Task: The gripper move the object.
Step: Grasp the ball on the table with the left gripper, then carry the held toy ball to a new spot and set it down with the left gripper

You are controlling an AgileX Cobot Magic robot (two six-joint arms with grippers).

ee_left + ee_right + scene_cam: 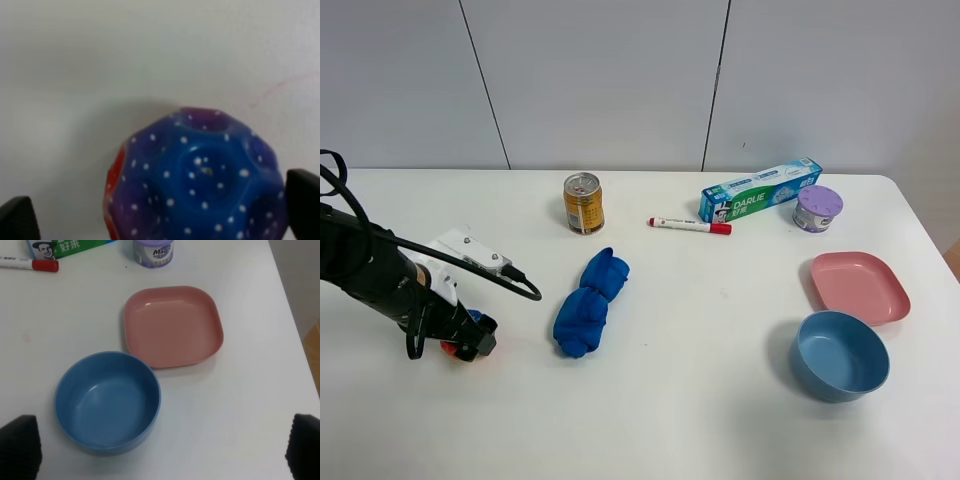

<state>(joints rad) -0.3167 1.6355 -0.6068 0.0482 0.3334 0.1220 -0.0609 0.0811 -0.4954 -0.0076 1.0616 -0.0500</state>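
The robot needs to move the ball [200, 180], so its left gripper should next grab it by its dimpled sides.
A dimpled ball [200, 180], blue and purple with white dots and a red patch, lies on the white table at the left; in the high view only a bit of it [451, 348] shows under the arm. My left gripper [468, 338] is low over it, open, with the ball between its black fingertips [16, 220]. One fingertip is right at the ball and the other stands apart from it. My right gripper [162, 452] is open and empty in front of the blue bowl [107, 402]; it is out of the high view.
A blue cloth [590, 302] lies mid-table. A can [583, 203], a red-capped marker [690, 225], a toothpaste box [760, 189] and a purple tub [817, 208] stand along the back. A pink plate [860, 287] and the blue bowl [839, 355] are at the right.
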